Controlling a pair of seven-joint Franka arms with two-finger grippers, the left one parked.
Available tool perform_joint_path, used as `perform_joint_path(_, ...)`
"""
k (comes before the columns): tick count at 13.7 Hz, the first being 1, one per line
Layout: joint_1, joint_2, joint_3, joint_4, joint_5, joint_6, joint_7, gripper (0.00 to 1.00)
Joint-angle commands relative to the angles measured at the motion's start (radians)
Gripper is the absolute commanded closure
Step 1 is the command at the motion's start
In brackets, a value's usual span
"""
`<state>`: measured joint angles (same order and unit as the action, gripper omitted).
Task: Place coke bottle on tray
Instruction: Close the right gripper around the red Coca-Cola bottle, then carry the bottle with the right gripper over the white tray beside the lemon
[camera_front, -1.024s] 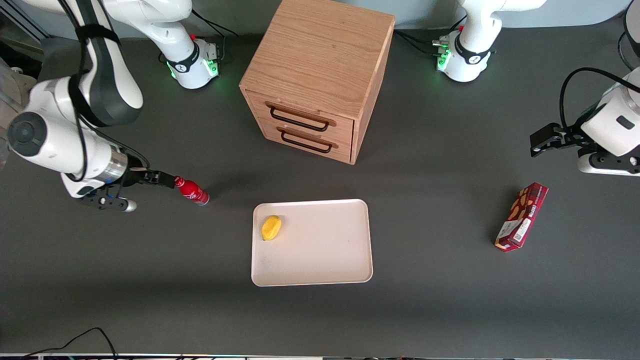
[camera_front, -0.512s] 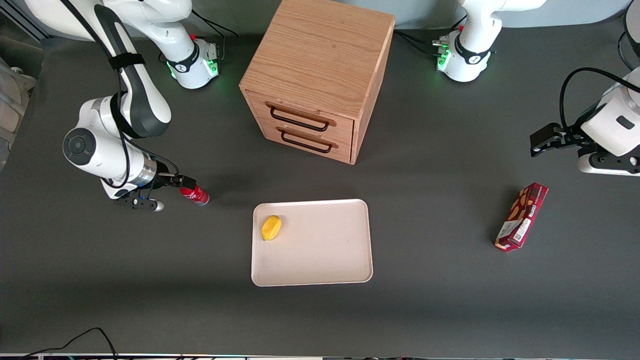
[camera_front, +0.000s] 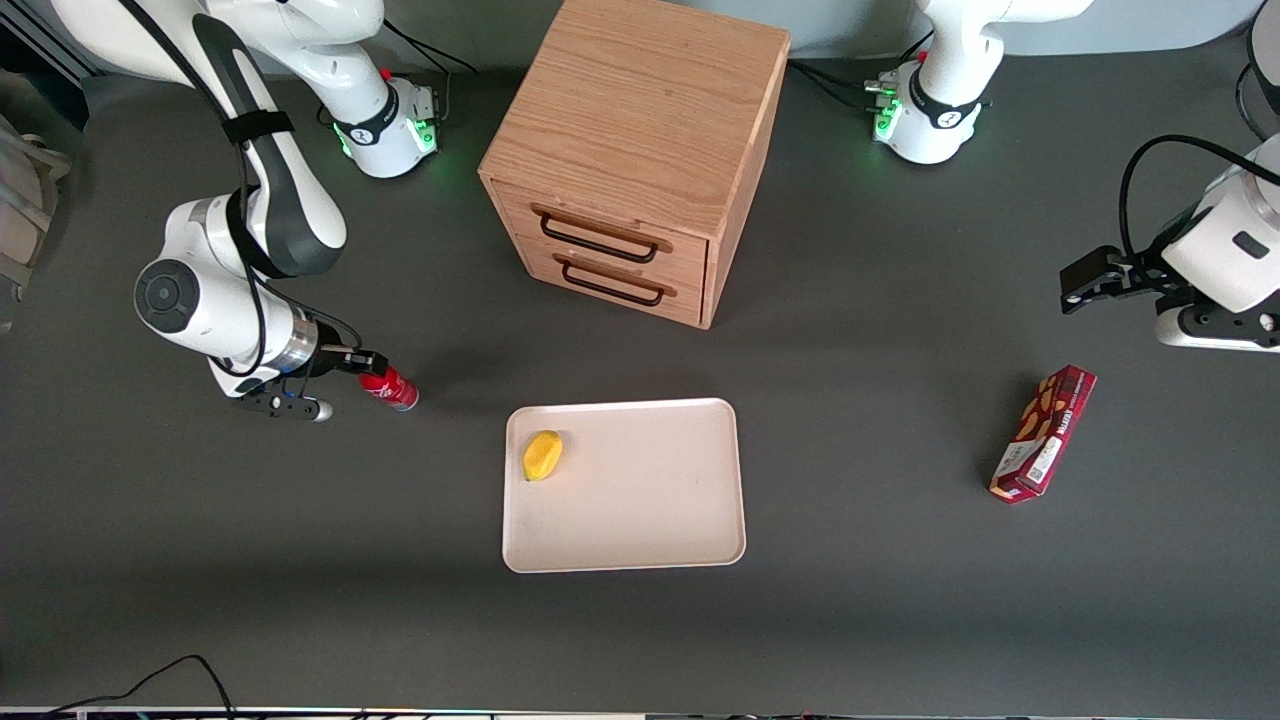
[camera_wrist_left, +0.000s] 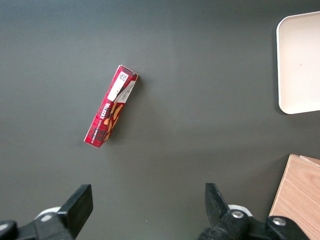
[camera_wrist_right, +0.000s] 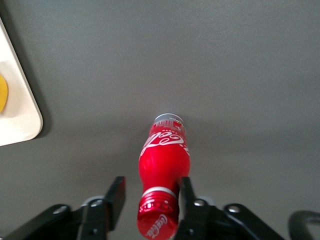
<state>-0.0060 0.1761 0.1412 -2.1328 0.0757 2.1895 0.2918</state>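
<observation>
My right gripper grabs the bottle by its neck below the cap (camera_wrist_right: 159, 193) next, to place the coke bottle on the tray (camera_wrist_right: 16, 107).
The coke bottle (camera_front: 393, 390), small, glossy red with white lettering, stands on the dark table toward the working arm's end, apart from the tray. My right gripper (camera_front: 366, 366) is open with one finger on each side of the bottle's neck and cap. In the right wrist view the bottle (camera_wrist_right: 164, 162) rises between the fingers of the gripper (camera_wrist_right: 152, 189); one finger is close against the neck and the other stands off with a gap. The cream-white tray (camera_front: 650, 510) lies flat in the middle of the table, nearer the front camera than the cabinet. Its corner shows in the right wrist view (camera_wrist_right: 22, 117).
A yellow object (camera_front: 542, 455) lies on the tray at the end nearest the bottle. A wooden two-drawer cabinet (camera_front: 630, 150) stands farther back. A dark red snack box (camera_front: 1043, 432) lies toward the parked arm's end and shows in the left wrist view (camera_wrist_left: 111, 111).
My right arm has come in over the bottle, and the fingers went from the cap's edge to either side of the neck. The bottle has not moved.
</observation>
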Motion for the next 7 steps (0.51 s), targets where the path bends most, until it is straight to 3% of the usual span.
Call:
perform_joint_path(1, 0.004, -0.001, 0.001, 0.011, 0.022, -0.008, -0.007, 1.0)
perform_joint_path(4, 0.003, -0.021, 0.026, 0.117, 0.024, -0.109, 0.009, 1.0)
perform_joint_path(7, 0.006, -0.011, 0.026, 0.379, 0.022, -0.311, 0.013, 1.0)
